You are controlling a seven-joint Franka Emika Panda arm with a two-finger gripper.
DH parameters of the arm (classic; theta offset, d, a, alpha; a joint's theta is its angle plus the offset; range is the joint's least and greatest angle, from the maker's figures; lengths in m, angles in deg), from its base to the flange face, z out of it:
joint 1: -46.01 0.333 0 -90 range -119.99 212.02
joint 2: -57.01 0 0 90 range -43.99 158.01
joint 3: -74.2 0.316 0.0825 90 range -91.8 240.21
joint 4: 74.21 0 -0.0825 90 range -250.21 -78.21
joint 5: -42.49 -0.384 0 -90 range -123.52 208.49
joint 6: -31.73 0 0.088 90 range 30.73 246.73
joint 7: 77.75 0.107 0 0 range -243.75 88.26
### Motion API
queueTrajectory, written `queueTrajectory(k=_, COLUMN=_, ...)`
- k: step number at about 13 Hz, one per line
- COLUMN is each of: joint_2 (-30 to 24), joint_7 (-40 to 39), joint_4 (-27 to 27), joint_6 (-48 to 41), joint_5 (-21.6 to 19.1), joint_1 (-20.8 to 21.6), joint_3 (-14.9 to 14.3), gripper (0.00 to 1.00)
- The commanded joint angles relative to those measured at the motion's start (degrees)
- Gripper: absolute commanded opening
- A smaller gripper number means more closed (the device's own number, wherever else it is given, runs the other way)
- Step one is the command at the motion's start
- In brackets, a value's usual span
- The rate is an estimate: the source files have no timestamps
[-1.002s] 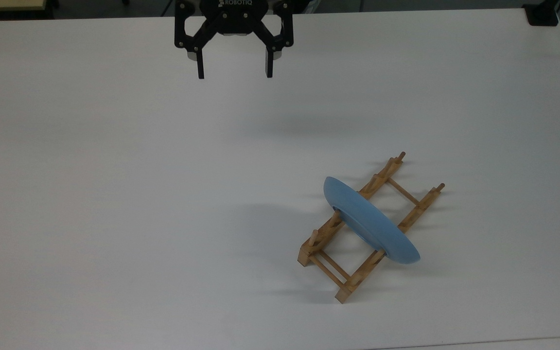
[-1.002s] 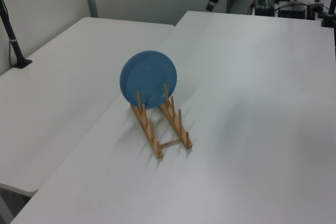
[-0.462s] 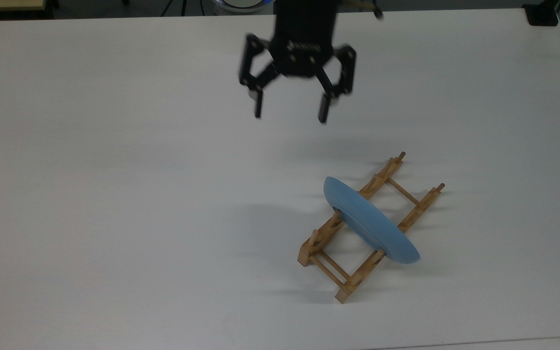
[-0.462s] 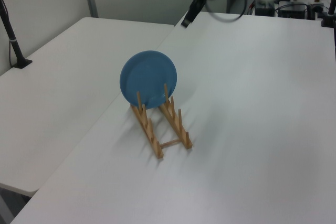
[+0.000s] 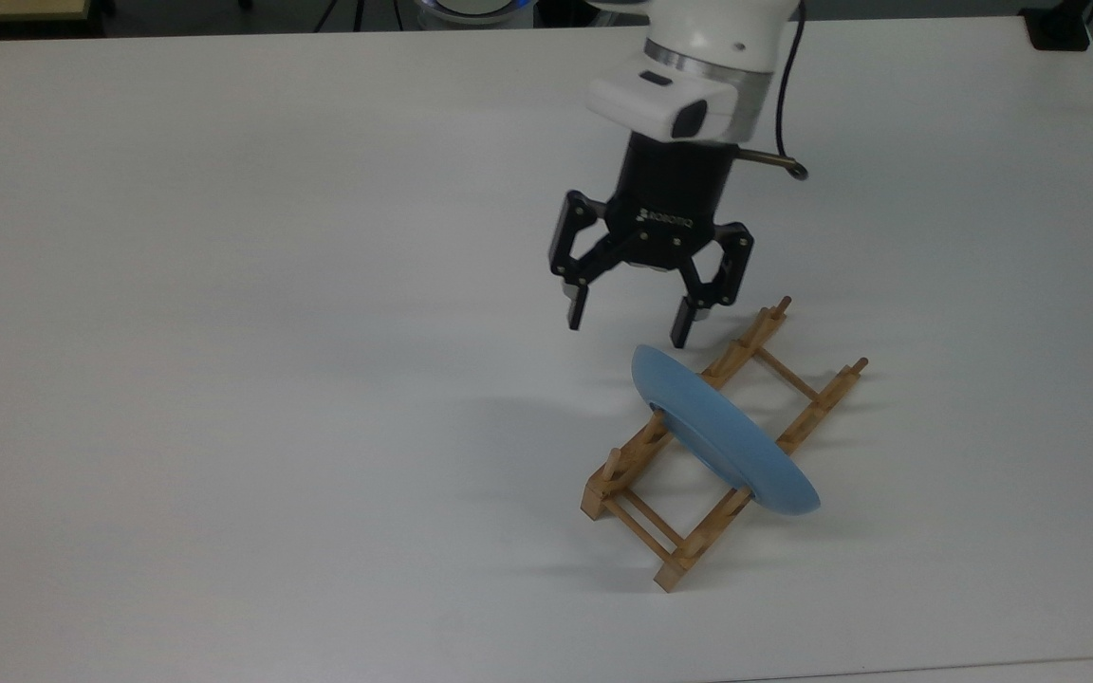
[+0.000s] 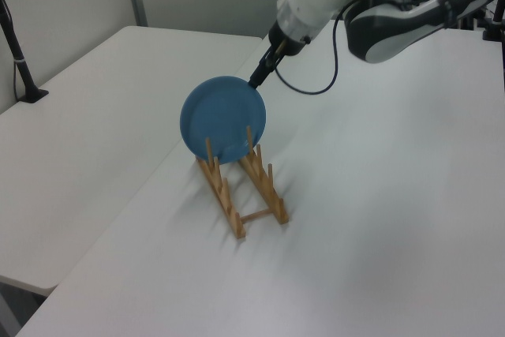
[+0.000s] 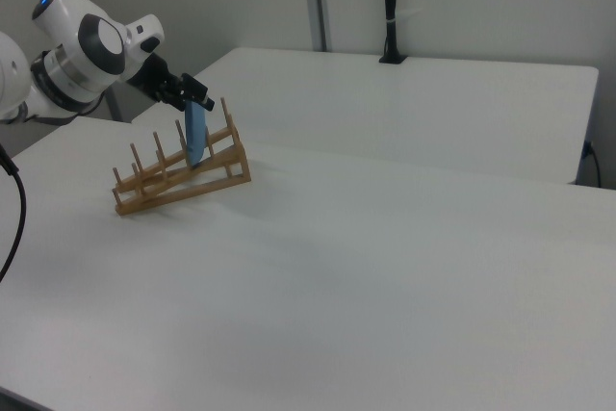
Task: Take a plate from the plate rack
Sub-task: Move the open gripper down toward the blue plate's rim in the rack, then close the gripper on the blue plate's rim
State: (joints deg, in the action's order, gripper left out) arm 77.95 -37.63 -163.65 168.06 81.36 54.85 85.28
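My gripper grabs the light-blue plate by its upper rim (image 6: 251,87) next, to lift the plate from the rack.
The light-blue plate (image 5: 722,436) stands on edge in the wooden plate rack (image 5: 624,467), leaning between its pegs. In the top view my gripper (image 5: 629,327) hangs open just above the plate's upper-left rim, apart from it, with nothing between its fingers. From the left view the plate (image 6: 223,118) shows its round face above the rack (image 6: 226,196), and the gripper (image 6: 257,80) sits at the plate's top right edge. The right view has the plate (image 7: 195,137) edge-on in the rack (image 7: 183,185), with the gripper (image 7: 200,100) close above it.
The rack stands on a white table (image 5: 224,379) with bare room on the top view's left. A black post base (image 5: 1059,28) sits at the table's far right corner. A second white table (image 6: 79,132) adjoins in the left view, carrying a black pole (image 6: 20,61).
My gripper has come from the top view's upper edge down and to the right, ending close above the plate's rim. It has stayed open. Plate and rack have not moved.
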Motion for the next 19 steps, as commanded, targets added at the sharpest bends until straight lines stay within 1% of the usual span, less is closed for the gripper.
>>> queueTrajectory(k=1, joint_2=1.7, joint_7=2.1, joint_4=2.3, joint_6=0.2, joint_5=1.3, joint_1=1.6, joint_3=-0.4, gripper=0.92)
queueTrajectory(k=4, joint_2=2.4, joint_7=2.3, joint_4=2.4, joint_6=0.3, joint_5=2.0, joint_1=2.1, joint_3=-0.4, gripper=0.91)
queueTrajectory(k=5, joint_2=2.9, joint_7=2.3, joint_4=3.0, joint_6=0.3, joint_5=2.3, joint_1=3.0, joint_3=-0.4, gripper=0.90)
queueTrajectory(k=6, joint_2=4.0, joint_7=2.7, joint_4=4.3, joint_6=0.3, joint_5=2.5, joint_1=3.3, joint_3=-0.5, gripper=0.85)
queueTrajectory(k=7, joint_2=4.4, joint_7=3.9, joint_4=4.8, joint_6=0.3, joint_5=2.9, joint_1=3.4, joint_3=-0.5, gripper=0.72)
queueTrajectory(k=8, joint_2=4.7, joint_7=4.4, joint_4=4.8, joint_6=0.3, joint_5=3.5, joint_1=3.4, joint_3=-0.5, gripper=0.50)
queueTrajectory(k=9, joint_2=4.7, joint_7=4.6, joint_4=4.8, joint_6=0.3, joint_5=3.6, joint_1=3.5, joint_3=-0.4, gripper=0.43)
queueTrajectory(k=11, joint_2=4.9, joint_7=4.6, joint_4=4.8, joint_6=0.3, joint_5=4.2, joint_1=3.5, joint_3=-0.5, gripper=0.42)
queueTrajectory(k=13, joint_2=5.3, joint_7=4.8, joint_4=4.8, joint_6=0.3, joint_5=6.7, joint_1=3.2, joint_3=-0.4, gripper=0.42)
queueTrajectory(k=14, joint_2=5.4, joint_7=4.8, joint_4=4.8, joint_6=0.3, joint_5=6.9, joint_1=3.2, joint_3=-0.5, gripper=0.37)
queueTrajectory(k=16, joint_2=5.4, joint_7=4.8, joint_4=4.7, joint_6=0.3, joint_5=8.1, joint_1=3.1, joint_3=-0.5, gripper=0.19)
queueTrajectory(k=18, joint_2=5.5, joint_7=4.8, joint_4=4.4, joint_6=0.3, joint_5=9.8, joint_1=3.0, joint_3=-0.4, gripper=0.05)
queueTrajectory(k=19, joint_2=5.4, joint_7=4.8, joint_4=4.4, joint_6=0.3, joint_5=10.2, joint_1=3.0, joint_3=-0.4, gripper=0.00)
